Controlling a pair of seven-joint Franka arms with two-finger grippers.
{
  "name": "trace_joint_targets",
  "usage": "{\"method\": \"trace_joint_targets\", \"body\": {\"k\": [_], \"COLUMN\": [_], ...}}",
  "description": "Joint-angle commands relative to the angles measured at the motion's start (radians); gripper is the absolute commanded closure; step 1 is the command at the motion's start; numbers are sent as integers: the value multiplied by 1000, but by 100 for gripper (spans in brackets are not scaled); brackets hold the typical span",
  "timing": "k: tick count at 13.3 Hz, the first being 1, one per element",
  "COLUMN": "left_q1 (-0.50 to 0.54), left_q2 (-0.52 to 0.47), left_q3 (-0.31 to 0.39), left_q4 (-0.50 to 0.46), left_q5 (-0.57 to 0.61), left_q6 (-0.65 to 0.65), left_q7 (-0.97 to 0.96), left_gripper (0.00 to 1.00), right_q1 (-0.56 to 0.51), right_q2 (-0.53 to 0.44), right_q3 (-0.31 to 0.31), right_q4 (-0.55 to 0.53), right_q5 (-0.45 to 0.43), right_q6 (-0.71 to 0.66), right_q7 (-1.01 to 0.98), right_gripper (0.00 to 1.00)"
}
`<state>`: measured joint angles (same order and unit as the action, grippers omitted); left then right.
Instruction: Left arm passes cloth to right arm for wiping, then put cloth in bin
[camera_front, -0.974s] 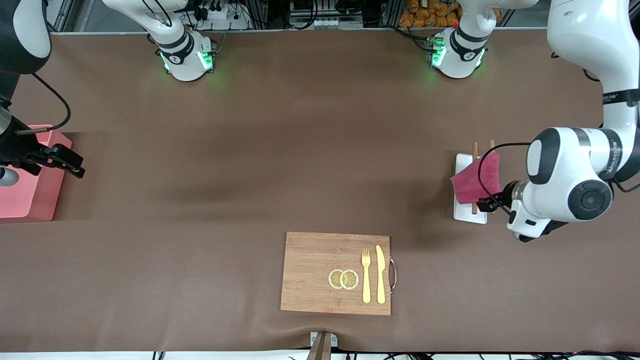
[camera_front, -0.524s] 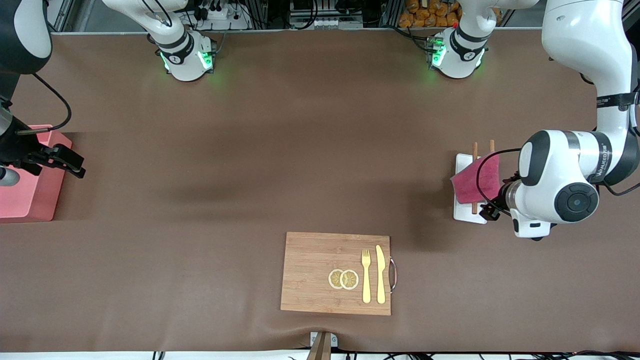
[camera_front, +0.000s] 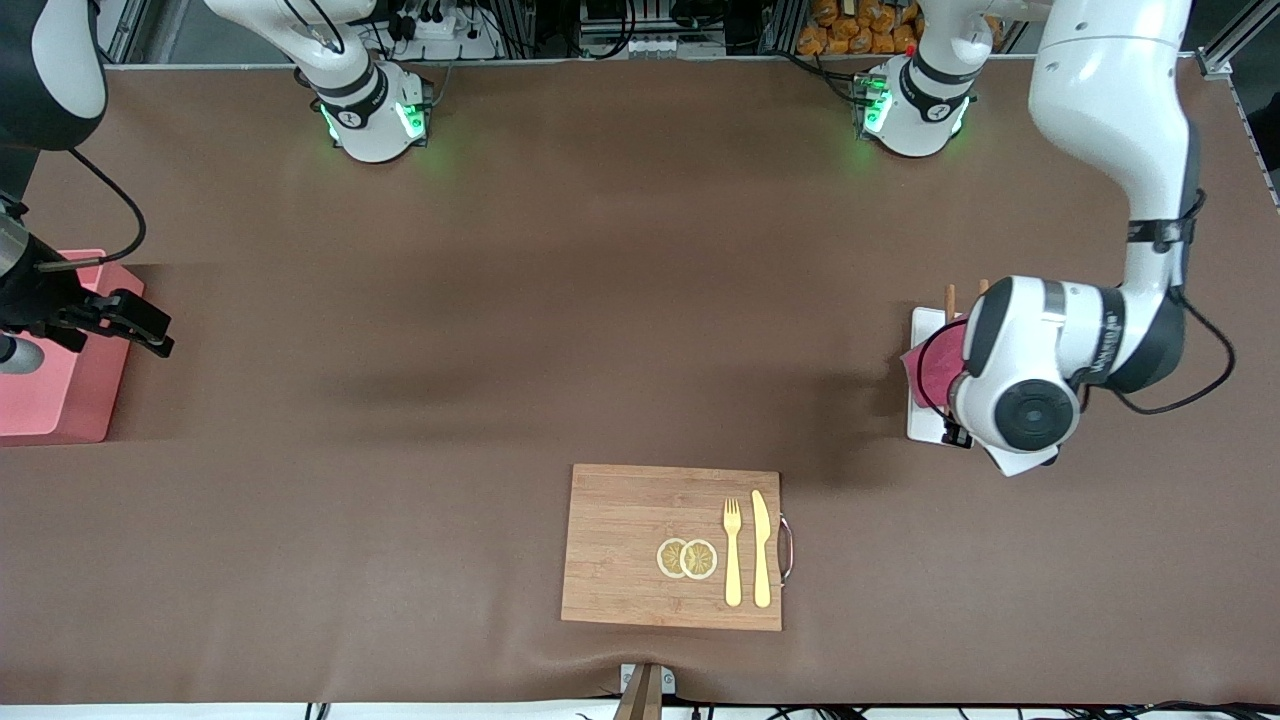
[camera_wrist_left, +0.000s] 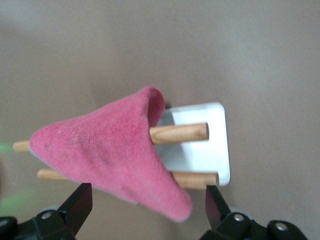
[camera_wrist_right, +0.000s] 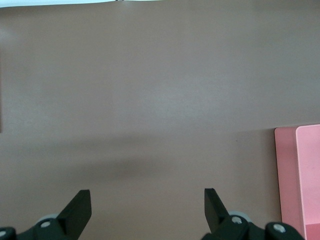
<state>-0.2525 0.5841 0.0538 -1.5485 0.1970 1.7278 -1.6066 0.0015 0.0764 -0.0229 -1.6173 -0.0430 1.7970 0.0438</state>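
The crimson cloth's loose end (camera_wrist_left: 52, 142) should stay free for my right gripper to grab, so my left gripper needs to grab the crimson cloth by its draped fold (camera_wrist_left: 150, 185).
The crimson cloth (camera_wrist_left: 105, 155) is draped over two wooden sticks of a white rack (camera_wrist_left: 200, 150) near the left arm's end of the table. My left gripper (camera_wrist_left: 147, 195) hangs just above it, open, its two fingers straddling the cloth's lower fold without pinching it. In the front view the left arm's wrist (camera_front: 1015, 405) covers only the right part of the cloth (camera_front: 932, 372) and hides most of the gripper. My right gripper (camera_wrist_right: 147, 197) is open and empty over bare table beside the pink bin (camera_wrist_right: 300, 180), which stands at the right arm's end (camera_front: 50, 400).
A wooden cutting board (camera_front: 620, 540) lies mid-table, nearer the front camera than the rack. On it rest a yellow fork (camera_front: 732, 550), a yellow knife (camera_front: 762, 548) and two lemon slices (camera_front: 687, 558). Brown mat lies between board, rack and bin.
The left arm has swung toward the rack, and its wrist now sits over the cloth and covers only its right part. The right arm has moved slightly to the right.
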Motion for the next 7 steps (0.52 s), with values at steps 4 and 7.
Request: {"method": "trace_joint_targets", "body": {"k": [4, 7], "left_q1": [-5, -5], "left_q2": [-4, 6], "left_q3": [3, 3], "left_q4": [-7, -21], "left_q5": [52, 59], "left_q6": [1, 2], "left_q7": [-206, -207], "left_gripper": [0, 0], "right_q1": [9, 9], "right_q2": [6, 8], "right_q3": [-2, -2], "right_q4": [14, 13], "right_q5": [-9, -9], "right_q6": [-11, -10], "right_q7": [21, 21], "right_gripper": [0, 0]}}
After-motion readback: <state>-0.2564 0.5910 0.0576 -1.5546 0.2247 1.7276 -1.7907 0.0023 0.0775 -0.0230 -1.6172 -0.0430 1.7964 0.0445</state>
